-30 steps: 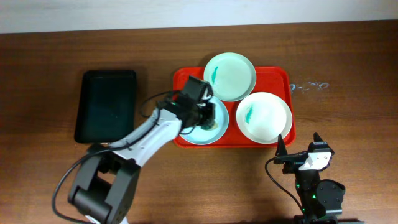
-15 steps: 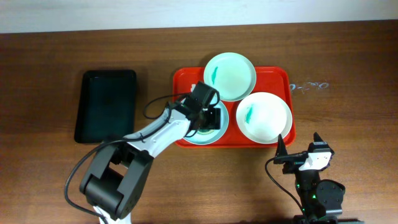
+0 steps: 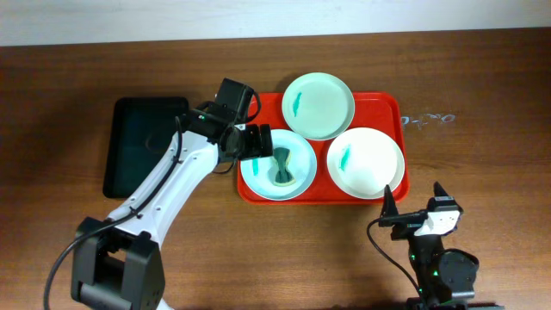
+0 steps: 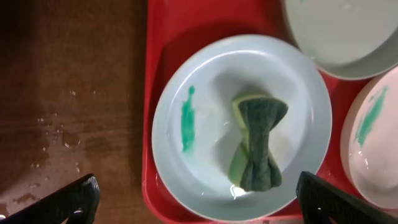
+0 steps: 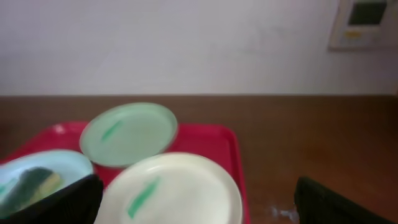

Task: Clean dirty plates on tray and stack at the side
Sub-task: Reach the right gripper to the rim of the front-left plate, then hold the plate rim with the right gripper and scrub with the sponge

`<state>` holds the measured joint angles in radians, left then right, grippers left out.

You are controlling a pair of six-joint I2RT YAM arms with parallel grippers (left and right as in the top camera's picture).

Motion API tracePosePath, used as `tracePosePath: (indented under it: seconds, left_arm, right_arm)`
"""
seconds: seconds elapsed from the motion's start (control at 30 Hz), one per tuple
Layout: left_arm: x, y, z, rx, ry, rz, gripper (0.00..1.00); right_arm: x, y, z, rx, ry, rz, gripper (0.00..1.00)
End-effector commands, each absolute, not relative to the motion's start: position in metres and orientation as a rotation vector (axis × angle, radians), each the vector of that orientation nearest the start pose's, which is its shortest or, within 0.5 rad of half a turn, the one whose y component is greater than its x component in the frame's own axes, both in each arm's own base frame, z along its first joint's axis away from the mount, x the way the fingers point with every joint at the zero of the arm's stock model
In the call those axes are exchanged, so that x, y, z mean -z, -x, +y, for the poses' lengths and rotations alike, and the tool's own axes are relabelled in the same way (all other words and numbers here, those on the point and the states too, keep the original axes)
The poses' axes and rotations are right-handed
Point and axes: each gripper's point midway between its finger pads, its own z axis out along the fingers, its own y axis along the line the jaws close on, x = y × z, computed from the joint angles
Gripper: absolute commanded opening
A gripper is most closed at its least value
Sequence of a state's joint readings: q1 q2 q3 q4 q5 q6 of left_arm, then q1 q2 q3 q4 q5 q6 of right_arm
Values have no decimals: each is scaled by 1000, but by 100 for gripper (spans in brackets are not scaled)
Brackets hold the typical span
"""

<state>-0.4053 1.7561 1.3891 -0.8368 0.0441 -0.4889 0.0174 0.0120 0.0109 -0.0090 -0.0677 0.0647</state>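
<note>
The green sponge should be grabbed next by its narrow pinched middle [image 3: 282,166] [image 4: 259,142] with my left gripper, so its flared ends stay free to clean plates.
The red tray [image 3: 392,108] holds three plates. A green sponge [image 3: 282,166] lies pinched on the pale blue plate [image 3: 277,164], beside a teal smear [image 4: 187,118]. The mint plate [image 3: 318,105] and the white plate [image 3: 365,161] each carry a teal smear. My left gripper [image 3: 256,143] hovers open over the blue plate's left rim, above the sponge [image 4: 258,140] and not touching it. Off the tray, near the table's front edge, my right gripper [image 3: 413,196] is open and empty, facing the white plate [image 5: 174,186].
A smaller black tray [image 3: 146,145] lies left of the red tray. Water drops dot the wood [image 3: 430,118] right of the tray, and more wet spots [image 4: 56,124] show left of it. A pale wall runs behind the table.
My left gripper has opened and let go of the sponge, which now rests on the pale blue plate. The left arm has drawn back up and to the left. The right arm has not moved.
</note>
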Motion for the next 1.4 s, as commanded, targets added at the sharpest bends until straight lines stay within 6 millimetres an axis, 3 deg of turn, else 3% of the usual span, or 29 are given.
tracePosePath:
  seconds: [0.0, 0.03, 0.1, 0.17, 0.2, 0.27, 0.33, 0.37, 0.4, 0.47, 0.5, 0.53, 0.6, 0.63, 0.67, 0.73, 0.83, 0.97, 1.17, 1.37]
  left_arm:
    - [-114, -371, -166, 275, 90, 2809, 88]
    - [-115, -371, -166, 275, 90, 2808, 75]
    - [-115, -372, -166, 277, 89, 2807, 69]
    - [-114, -371, -166, 275, 90, 2810, 69]
    - [-114, -370, -165, 273, 90, 2814, 69]
    - [-114, -370, -165, 273, 90, 2814, 69]
    - [-114, -370, -165, 273, 90, 2813, 73]
    - [-114, -370, -165, 273, 90, 2814, 71]
    - [-114, -370, -165, 273, 90, 2814, 63]
    - [-114, -370, -166, 280, 90, 2815, 58]
    - [-114, -370, -167, 283, 88, 2816, 59]
    - [-114, -370, -167, 283, 88, 2816, 58]
    - [-114, -370, -167, 283, 87, 2816, 58]
    - [-114, -369, -168, 284, 84, 2816, 58]
    - [-114, -369, -169, 285, 82, 2816, 59]
    - [-114, -369, -169, 284, 82, 2816, 59]
    - [-114, -368, -170, 285, 76, 2817, 61]
    - [-114, -368, -170, 285, 76, 2817, 61]
    - [-114, -368, -170, 285, 75, 2818, 60]
    - [-113, -364, -177, 342, 62, 2835, 57]
  right_arm:
    - [-195, -211, 105, -834, 193, 1542, 98]
    - [-204, -205, 111, -949, 163, 1528, 98]
    - [-251, -193, 111, -1063, 134, 1351, 98]
    - [-308, -172, 103, -1001, 194, 1116, 98]
    - [-332, -169, 95, -958, 164, 1080, 98]
    - [-353, -177, 88, -783, 169, 1171, 98]
    - [-338, -215, 59, -501, 41, 1566, 98]
    - [-331, -223, 57, -459, 45, 1693, 98]
    - [-325, -234, 64, -497, 57, 1841, 98]
    - [-318, -254, 85, -634, 105, 1986, 98]
    - [-308, -271, 95, -710, 131, 2038, 69]
    - [-286, -289, 99, -751, 106, 2114, 49]
    - [-229, -320, 103, -790, 52, 2299, 40]
    - [-194, -335, 112, -818, 48, 2393, 36]
    - [-171, -346, 120, -835, 58, 2442, 33]
    - [-121, -366, 147, -869, 115, 2521, 33]
    - [-87, -380, 176, -860, 182, 2589, 35]
    - [-59, -389, 177, -673, 184, 2656, 37]
    - [-29, -395, 180, -643, 187, 2683, 37]
    - [-19, -401, 175, -591, 173, 2685, 36]
